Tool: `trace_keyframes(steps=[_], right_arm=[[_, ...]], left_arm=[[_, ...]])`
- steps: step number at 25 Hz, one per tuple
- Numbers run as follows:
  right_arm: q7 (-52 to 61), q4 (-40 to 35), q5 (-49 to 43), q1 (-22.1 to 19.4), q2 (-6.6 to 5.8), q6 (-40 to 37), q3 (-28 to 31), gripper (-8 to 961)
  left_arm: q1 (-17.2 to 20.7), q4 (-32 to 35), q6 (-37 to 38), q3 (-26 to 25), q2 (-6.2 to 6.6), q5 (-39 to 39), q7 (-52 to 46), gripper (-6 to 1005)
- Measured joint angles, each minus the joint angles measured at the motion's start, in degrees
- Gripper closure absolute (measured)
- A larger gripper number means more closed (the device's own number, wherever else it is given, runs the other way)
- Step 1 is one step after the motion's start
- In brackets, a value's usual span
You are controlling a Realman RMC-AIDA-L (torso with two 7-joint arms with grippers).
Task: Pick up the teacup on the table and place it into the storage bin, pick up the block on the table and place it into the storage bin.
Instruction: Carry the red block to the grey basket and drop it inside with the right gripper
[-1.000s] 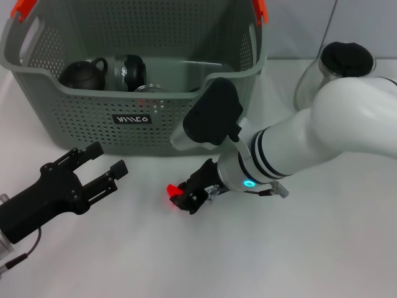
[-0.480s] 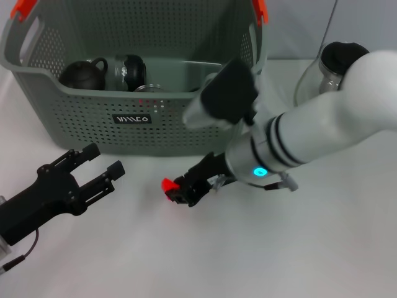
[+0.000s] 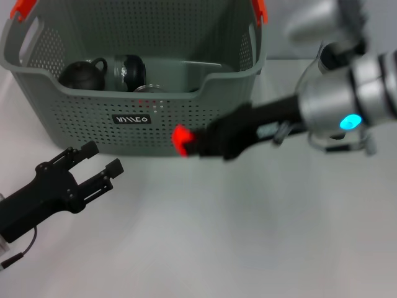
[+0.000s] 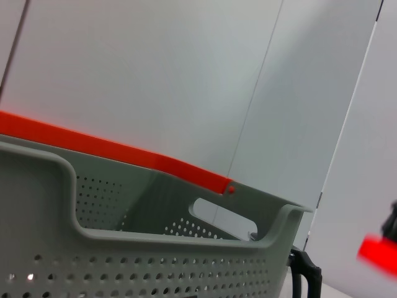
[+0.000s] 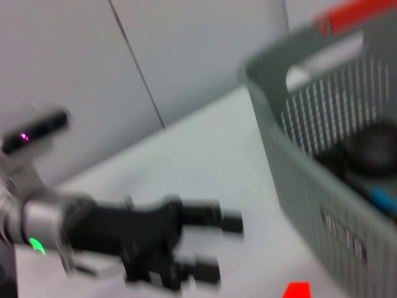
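Observation:
My right gripper should keep holding the block and move about 16 cm across, over the bin, and about 2 cm down before it lets go, because the red block [image 3: 180,139] would fall short, outside the bin's front side [image 3: 87,121], if I opened now.
The red block [image 3: 180,139] hangs above the table just in front of the storage bin's [image 3: 74,118] front wall, with my right gripper [image 3: 192,142] shut on it. The block's edge also shows in the right wrist view [image 5: 296,290] and in the left wrist view [image 4: 379,255]. A dark teacup [image 3: 81,74] with a handle lies inside the bin at its left. My left gripper [image 3: 103,158] rests open and empty low at the left of the table, seen too from the right wrist [image 5: 222,245].
A grey-and-black cylindrical item [image 3: 124,69] lies beside the teacup in the bin. A glass pot [image 3: 308,79] stands at the back right, partly behind my right arm. The bin [image 4: 186,248] has orange handle clips [image 4: 118,152].
My right gripper has lifted the red block off the table and carried it up toward the bin's front wall, its arm swinging up and right. The left arm has stayed put.

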Motion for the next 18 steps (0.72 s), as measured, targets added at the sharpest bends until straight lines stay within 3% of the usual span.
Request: trace_keyframes(steps=[5, 10, 14, 16, 18], right_arm=[[-4.5, -2.9, 6.3, 1.3, 0.07, -0.4, 7.2, 694], [-7.3, 0.5, 6.4, 6.4, 0.14, 9.9, 9.6, 694], [-7.7, 11.3, 1.7, 14.0, -0.11, 17.7, 10.3, 695], [-8.6, 23.3, -1.3, 21.1, -0.72, 20.7, 11.7, 695], [-9.1, 26.7, -1.9, 23.0, -0.85, 21.2, 12.2, 696]], left_arm=[[-0.1, -0.1, 0.0, 0.0, 0.05, 0.0, 0.0, 249], [-0.1, -0.2, 0.1, 0.0, 0.06, 0.0, 0.0, 249], [-0.2, -0.2, 0.3, 0.1, 0.06, -0.1, 0.0, 249], [-0.1, -0.2, 0.3, 0.2, 0.06, -0.1, 0.0, 249], [-0.1, -0.1, 0.3, 0.1, 0.06, -0.1, -0.1, 249]])
